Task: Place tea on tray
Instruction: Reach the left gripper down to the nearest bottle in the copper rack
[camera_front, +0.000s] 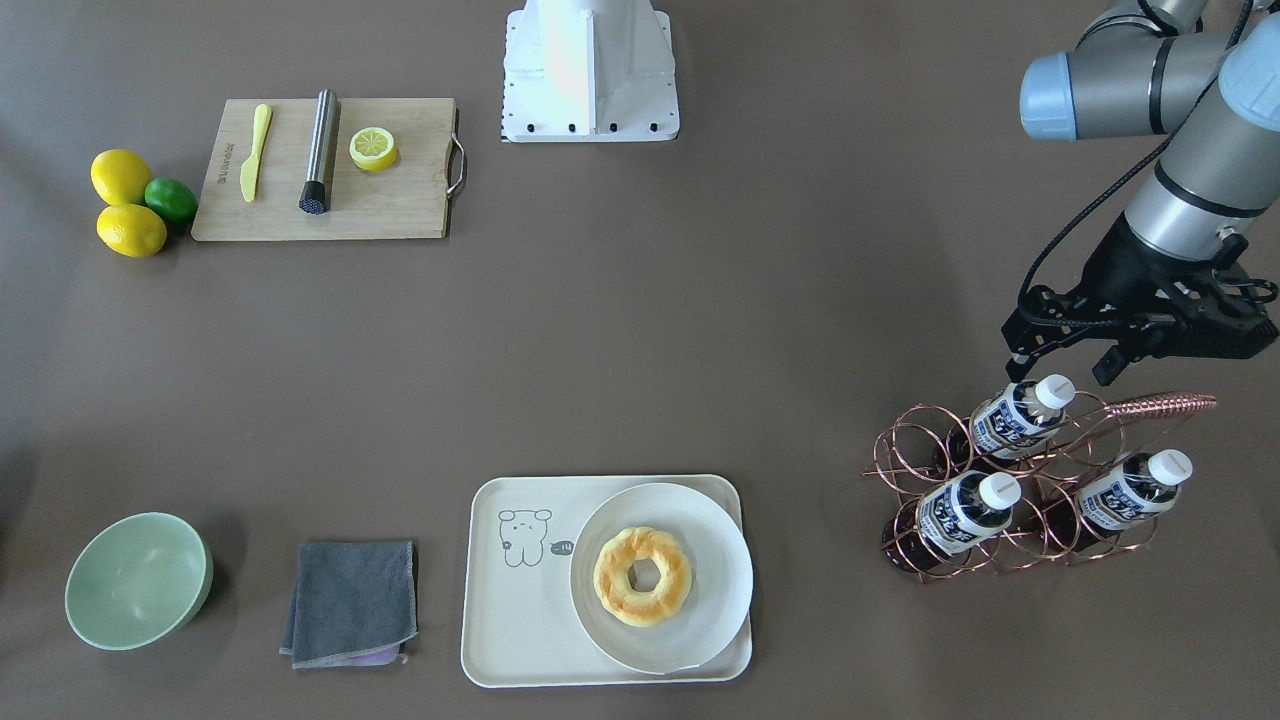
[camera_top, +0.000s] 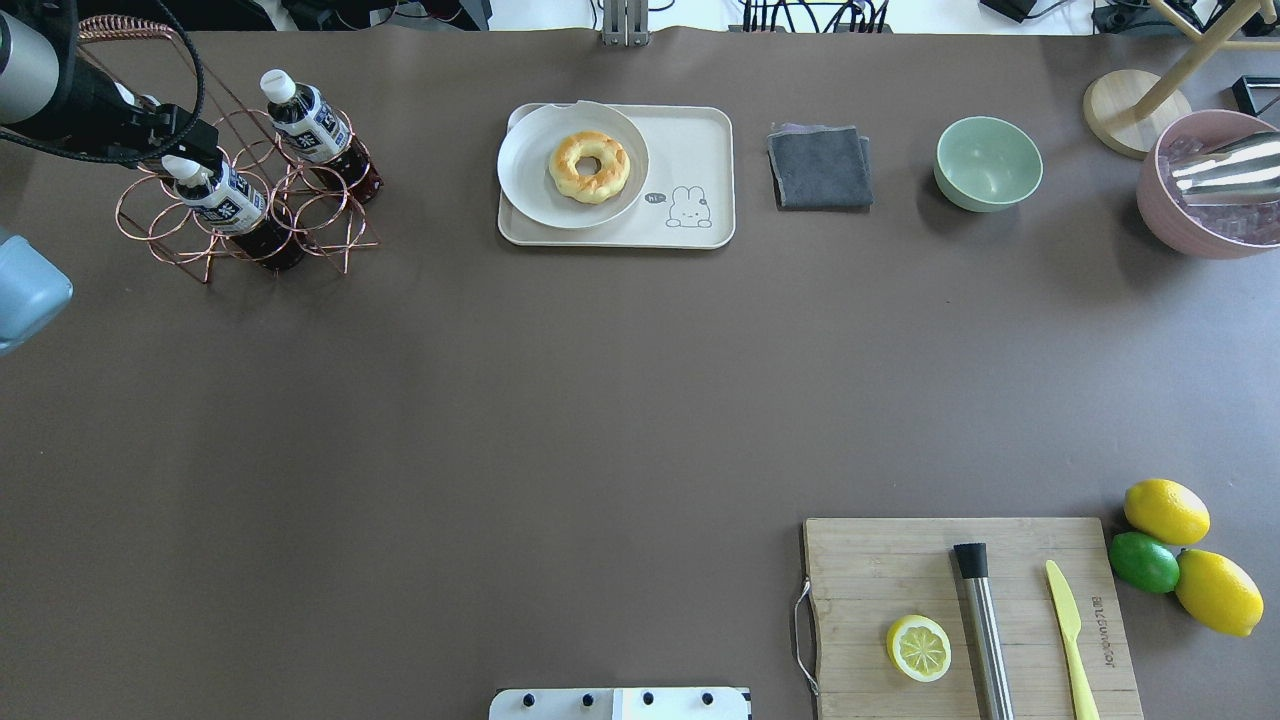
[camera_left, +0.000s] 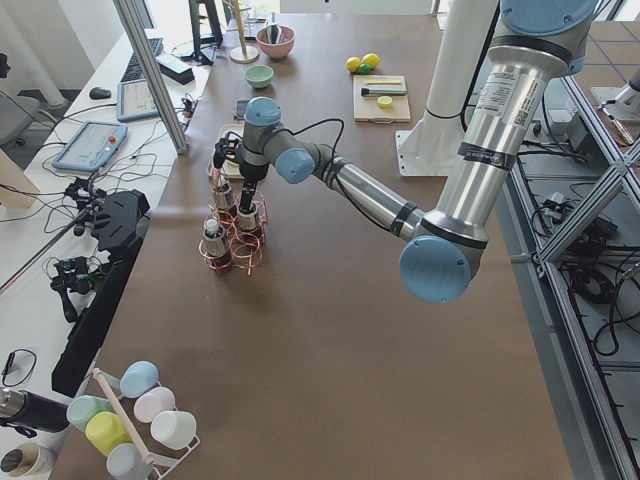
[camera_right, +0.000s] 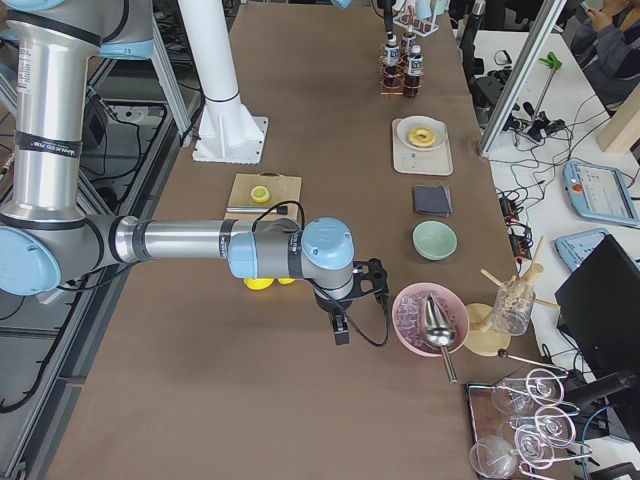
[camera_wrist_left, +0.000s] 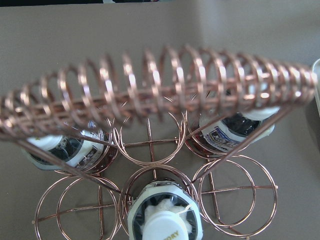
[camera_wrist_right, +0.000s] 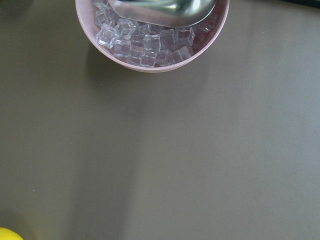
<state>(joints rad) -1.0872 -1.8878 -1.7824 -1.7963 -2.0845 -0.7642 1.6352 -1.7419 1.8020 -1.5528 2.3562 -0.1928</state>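
My left gripper will pick up the top bottle by its white cap (camera_front: 1054, 391) (camera_wrist_left: 164, 227). The cap is above the copper wire rings around the top bottle's body.
Three tea bottles lie in a copper wire rack (camera_front: 905, 455): a top one (camera_front: 1015, 415) and two lower ones (camera_front: 960, 510), (camera_front: 1125, 495). My left gripper (camera_front: 1062, 365) is open and hovers just above the top bottle's white cap, touching nothing. In the overhead view the left gripper (camera_top: 165, 140) sits over the rack, with two bottles (camera_top: 220, 195), (camera_top: 310, 120) in plain sight. The left wrist view looks down on a cap (camera_wrist_left: 165, 227) below the rack's coiled handle. The cream tray (camera_front: 505, 640) carries a white plate (camera_front: 720, 580) with a doughnut. My right gripper (camera_right: 340, 322) shows only in the exterior right view, so I cannot tell its state.
A grey cloth (camera_front: 350, 600) and a green bowl (camera_front: 135, 580) lie beside the tray. A wooden cutting board (camera_front: 400, 200) holds a knife, a steel muddler and a lemon half, with lemons and a lime (camera_front: 170, 200) next to it. A pink bowl of ice (camera_wrist_right: 150, 42) is near the right gripper.
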